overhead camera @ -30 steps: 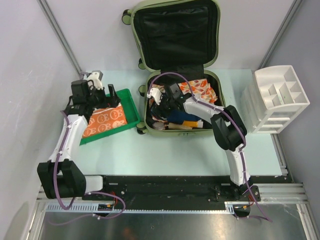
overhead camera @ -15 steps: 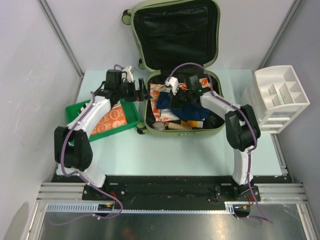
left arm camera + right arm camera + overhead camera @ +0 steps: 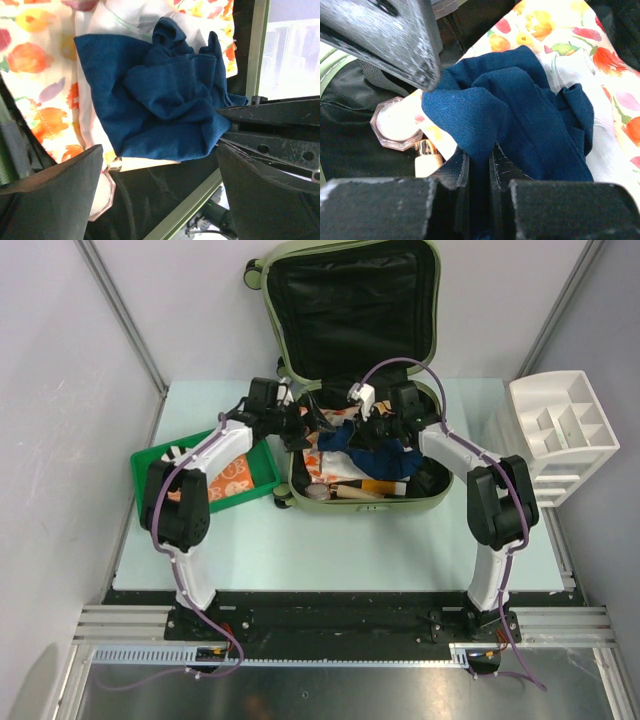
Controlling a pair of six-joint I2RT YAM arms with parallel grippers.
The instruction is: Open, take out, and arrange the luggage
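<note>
The left gripper grabs the blue cloth's edge (image 3: 325,440) (image 3: 161,151) facing the green tray next, to take out and arrange the blue cloth.
The luggage (image 3: 438,310) lies open on the table, its lid with black lining propped up at the back. In its base a dark blue cloth (image 3: 340,440) lies bunched over a white floral cloth (image 3: 322,468). My right gripper (image 3: 480,167) is shut on a fold of the blue cloth (image 3: 520,120), over the middle of the base in the top view. My left gripper (image 3: 159,165) stands open at the base's left side, the blue cloth (image 3: 165,100) just beyond its fingers (image 3: 50,200). The black lining shows between its jaws.
A pink-rimmed jar (image 3: 395,122) and a small gold-capped bottle (image 3: 427,157) lie in the luggage beside the cloth. A green tray (image 3: 160,465) holding an orange patterned cloth (image 3: 235,475) sits left of the luggage. A white compartmented organizer (image 3: 555,435) stands at the right.
My left arm swung right, from over the green tray into the luggage's left side. My right gripper closed on the blue cloth and shifted right with it.
</note>
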